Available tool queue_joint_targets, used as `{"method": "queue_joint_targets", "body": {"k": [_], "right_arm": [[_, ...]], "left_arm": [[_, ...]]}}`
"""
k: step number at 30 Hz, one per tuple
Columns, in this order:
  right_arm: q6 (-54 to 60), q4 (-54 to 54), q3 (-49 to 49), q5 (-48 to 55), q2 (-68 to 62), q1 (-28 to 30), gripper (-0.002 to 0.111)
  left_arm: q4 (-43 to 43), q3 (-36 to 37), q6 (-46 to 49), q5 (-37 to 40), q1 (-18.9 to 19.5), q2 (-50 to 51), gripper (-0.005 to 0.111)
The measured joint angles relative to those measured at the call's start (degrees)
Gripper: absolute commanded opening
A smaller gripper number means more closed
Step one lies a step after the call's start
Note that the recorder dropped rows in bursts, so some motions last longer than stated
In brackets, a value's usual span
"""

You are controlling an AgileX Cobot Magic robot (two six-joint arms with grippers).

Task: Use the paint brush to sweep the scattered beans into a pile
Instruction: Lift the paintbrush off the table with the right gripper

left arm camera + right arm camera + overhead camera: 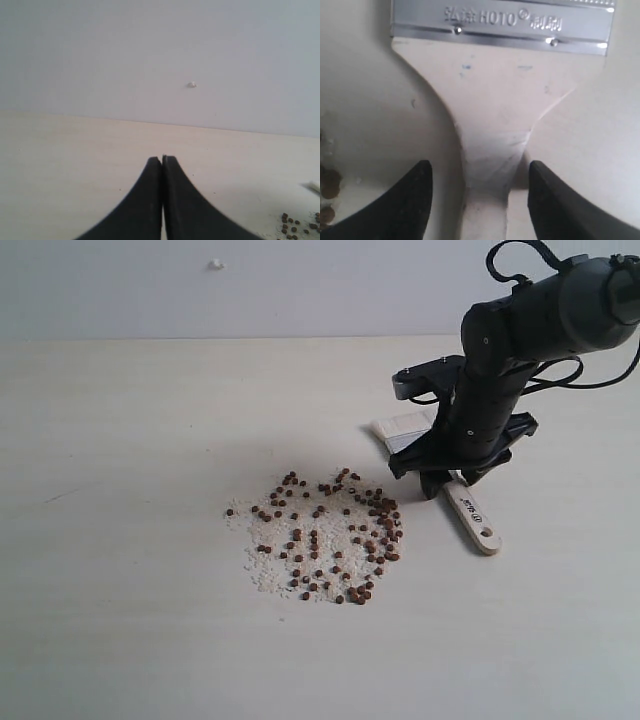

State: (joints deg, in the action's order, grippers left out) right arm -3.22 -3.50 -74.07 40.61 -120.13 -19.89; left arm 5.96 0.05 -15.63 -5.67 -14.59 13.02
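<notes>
My right gripper's fingers are on both sides of the paint brush's narrow neck (491, 167) and level with it. I need to close on the brush now, and my fingers would hold it.
The paint brush (476, 517) lies flat on the pale table, bristles toward the back, wooden handle toward the front right. My right gripper (447, 480) hovers over the handle's neck, open, one finger on each side with a gap to the wood. In the right wrist view the paint brush (495, 110) shows its silver ferrule and narrowing handle between the right gripper (479, 172) fingers. The beans (330, 535), reddish-brown and mixed with white grains, form a loose pile just left of the brush. My left gripper (162, 159) is shut on nothing, away from the pile; a few beans (292, 226) show at one edge.
The pale table (130, 440) runs back to a grey wall. A small white speck (215, 264) sits on that wall. The right arm's black body and cables (540, 315) rise at the upper right.
</notes>
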Motion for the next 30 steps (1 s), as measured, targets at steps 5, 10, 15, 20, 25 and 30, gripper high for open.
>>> {"method": "queue_joint_targets", "body": {"k": [5,10,15,20,25,30], "right_arm": [[-0.04,0.00,-0.20,0.00,-0.03,0.00,0.047],[-0.04,0.34,-0.20,0.38,-0.03,0.00,0.028],[-0.04,0.46,-0.20,0.50,-0.03,0.00,0.005],[-0.04,0.46,-0.20,0.50,-0.03,0.00,0.000],[0.07,-1.68,-0.20,0.64,0.08,0.00,0.000],[0.07,-3.53,-0.20,1.36,2.76,0.00,0.000]], "left_arm": [[0.00,0.00,0.00,0.00,0.00,0.00,0.000],[0.00,0.00,0.00,0.00,0.00,0.00,0.000],[0.00,0.00,0.00,0.00,0.00,0.00,0.000],[0.00,0.00,0.00,0.00,0.00,0.00,0.000],[0.00,0.00,0.00,0.00,0.00,0.00,0.000],[0.00,0.00,0.00,0.00,0.00,0.00,0.000]]}}
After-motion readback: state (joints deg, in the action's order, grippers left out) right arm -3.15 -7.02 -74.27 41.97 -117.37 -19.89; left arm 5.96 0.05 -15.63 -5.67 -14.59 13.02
